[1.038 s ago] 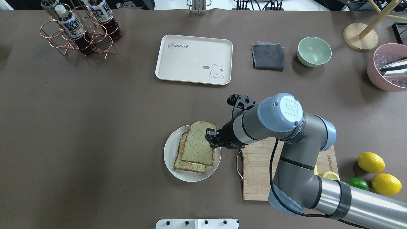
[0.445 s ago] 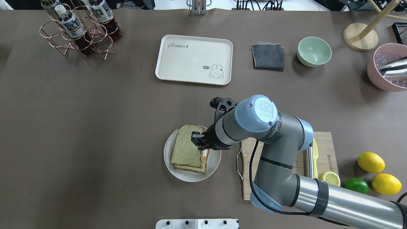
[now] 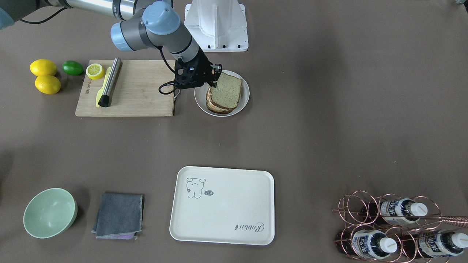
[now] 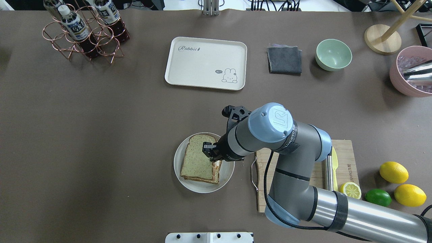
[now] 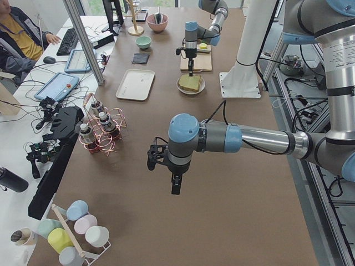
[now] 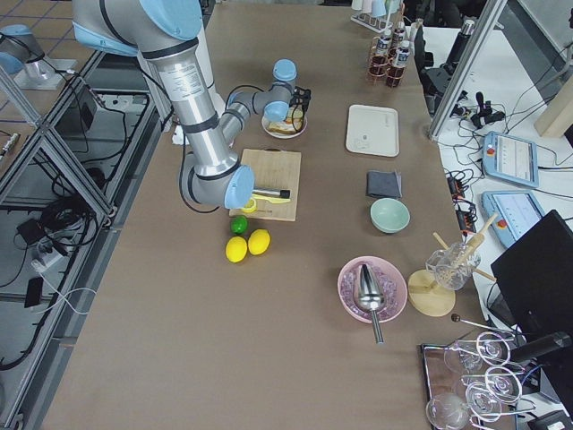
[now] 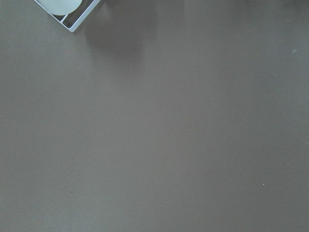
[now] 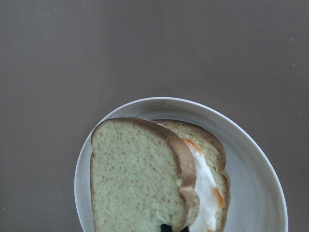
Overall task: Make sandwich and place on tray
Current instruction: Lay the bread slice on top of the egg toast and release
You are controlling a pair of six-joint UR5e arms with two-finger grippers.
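I need to let go of the top slice with my right gripper now: the top slice's loose edge (image 3: 226, 107) is resting on the bottom bread slice (image 3: 214, 109), so the top slice would settle there.
The sandwich (image 4: 197, 163) lies on a round white plate (image 4: 178, 170): a bottom bread slice, a white egg with orange yolk (image 8: 205, 183), and a top slice (image 8: 140, 179) almost squarely over them. My right gripper (image 4: 210, 152) is shut on the top slice's right edge, low over the plate; it also shows in the front view (image 3: 214, 78). The cream tray (image 4: 206, 64) lies empty further back, apart from the plate. My left gripper (image 5: 175, 187) hangs over bare table far to the left; I cannot tell whether it is open or shut.
A wooden cutting board (image 4: 270, 192) with a steel rod and a yellow knife lies right of the plate. Lemons (image 4: 393, 172) and a lime are further right. A grey cloth (image 4: 284, 60), a green bowl (image 4: 333, 54) and a bottle rack (image 4: 84, 32) stand at the back.
My right gripper has moved left and down with the top slice, which now covers the egg and the bottom slice more squarely.
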